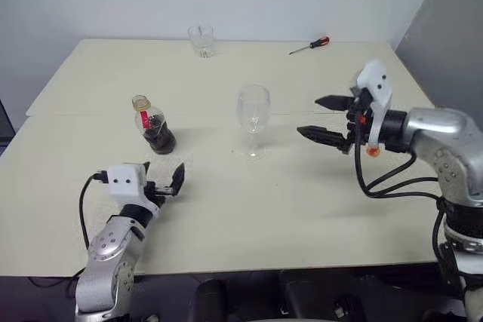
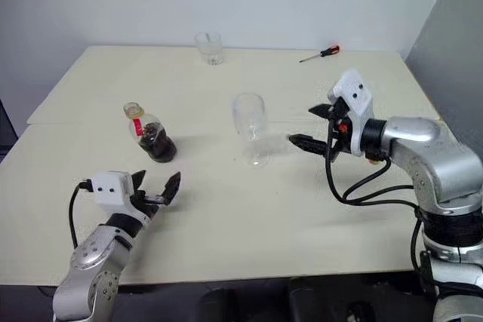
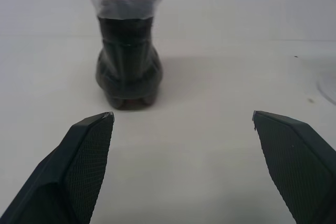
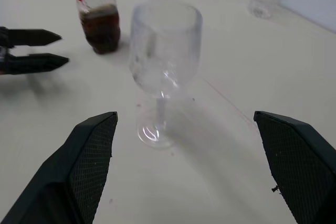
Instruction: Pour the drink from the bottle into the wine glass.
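Note:
The bottle is wide at its rounded upper body (image 1: pixel 150 117) and gets wider at its base. My left gripper should grab the bottle by its narrow waist (image 1: pixel 156 130) next.
The bottle (image 1: pixel 155 127) stands upright at the table's left, its lower half full of the dark drink (image 3: pixel 127 56), with a red label strip and a yellowish top. The wine glass (image 1: pixel 253 115) stands upright and clear at the table's middle, to the right of the bottle. My left gripper (image 1: pixel 164 175) is open and empty, low over the table just in front of the bottle and pointing at it. Raised above the table to the right of the wine glass, my right gripper (image 1: pixel 309 116) is open and empty, pointing at the bowl (image 4: pixel 165 45) without touching it.
A short clear tumbler (image 1: pixel 201 40) stands at the table's far edge. A red-handled screwdriver (image 1: pixel 311 45) lies at the far right. A seam runs across the cream table (image 1: pixel 317 209) behind the bottle and glass. A grey wall is close on the right.

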### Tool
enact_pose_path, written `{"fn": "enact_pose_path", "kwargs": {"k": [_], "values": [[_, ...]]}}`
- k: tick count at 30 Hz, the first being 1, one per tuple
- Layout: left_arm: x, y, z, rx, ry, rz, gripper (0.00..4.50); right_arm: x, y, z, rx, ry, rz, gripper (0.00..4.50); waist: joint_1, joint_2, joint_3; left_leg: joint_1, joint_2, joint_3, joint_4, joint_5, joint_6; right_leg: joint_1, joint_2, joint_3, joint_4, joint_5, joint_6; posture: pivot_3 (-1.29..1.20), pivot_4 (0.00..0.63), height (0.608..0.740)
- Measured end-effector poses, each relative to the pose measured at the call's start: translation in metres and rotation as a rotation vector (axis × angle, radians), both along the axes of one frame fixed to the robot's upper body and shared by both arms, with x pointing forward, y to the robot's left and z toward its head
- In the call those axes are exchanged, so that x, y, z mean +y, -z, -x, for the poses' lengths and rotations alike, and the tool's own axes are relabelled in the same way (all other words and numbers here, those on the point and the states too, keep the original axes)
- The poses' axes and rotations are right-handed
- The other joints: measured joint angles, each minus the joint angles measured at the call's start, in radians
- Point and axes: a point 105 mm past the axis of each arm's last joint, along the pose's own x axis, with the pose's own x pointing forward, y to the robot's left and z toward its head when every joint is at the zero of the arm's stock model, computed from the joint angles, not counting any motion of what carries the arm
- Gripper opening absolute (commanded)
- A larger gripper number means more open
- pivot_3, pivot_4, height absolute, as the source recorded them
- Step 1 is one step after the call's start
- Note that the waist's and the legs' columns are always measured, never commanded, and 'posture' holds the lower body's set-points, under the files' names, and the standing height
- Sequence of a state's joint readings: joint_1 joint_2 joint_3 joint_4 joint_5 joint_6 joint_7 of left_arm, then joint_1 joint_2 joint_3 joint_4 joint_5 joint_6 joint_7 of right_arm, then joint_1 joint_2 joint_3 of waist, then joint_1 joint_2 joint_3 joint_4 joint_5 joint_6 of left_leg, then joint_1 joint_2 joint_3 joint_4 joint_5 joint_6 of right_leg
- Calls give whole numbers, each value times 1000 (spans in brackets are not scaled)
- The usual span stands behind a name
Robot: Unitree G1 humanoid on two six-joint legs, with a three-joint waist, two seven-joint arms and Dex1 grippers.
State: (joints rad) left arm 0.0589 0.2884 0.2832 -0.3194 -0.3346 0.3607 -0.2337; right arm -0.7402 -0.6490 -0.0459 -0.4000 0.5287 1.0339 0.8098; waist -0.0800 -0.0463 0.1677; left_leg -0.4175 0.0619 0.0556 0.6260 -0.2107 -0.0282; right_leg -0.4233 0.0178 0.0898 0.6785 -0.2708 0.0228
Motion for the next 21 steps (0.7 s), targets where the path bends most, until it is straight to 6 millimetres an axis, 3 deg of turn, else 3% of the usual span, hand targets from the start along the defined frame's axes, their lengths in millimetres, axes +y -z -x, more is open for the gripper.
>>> {"fn": "enact_pose_path", "kwargs": {"k": [5, 13, 21], "values": [[4, -14, -12, -52, -11, -1, 4500, 23, -23, 13, -46, -95, -30, 4448, 4, -1, 0, -2, 0, 0, 0, 0, 0, 0, -1, -1, 0, 0, 1, 0, 150, 740], [15, -19, -16, -72, -43, -50, 4500, 32, -16, 15, -13, -121, -9, 4448, 7, -1, 1, -2, 0, 0, 1, 0, 0, 0, -2, 0, 0, 0, 2, 0, 150, 740], [18, -36, -40, -113, -12, -69, 4500, 36, -2, 8, -8, -88, 85, 4448, 9, -1, 1, -1, 0, 1, 1, 0, 0, 0, -1, -2, 0, 0, 2, 0, 150, 740]]}}
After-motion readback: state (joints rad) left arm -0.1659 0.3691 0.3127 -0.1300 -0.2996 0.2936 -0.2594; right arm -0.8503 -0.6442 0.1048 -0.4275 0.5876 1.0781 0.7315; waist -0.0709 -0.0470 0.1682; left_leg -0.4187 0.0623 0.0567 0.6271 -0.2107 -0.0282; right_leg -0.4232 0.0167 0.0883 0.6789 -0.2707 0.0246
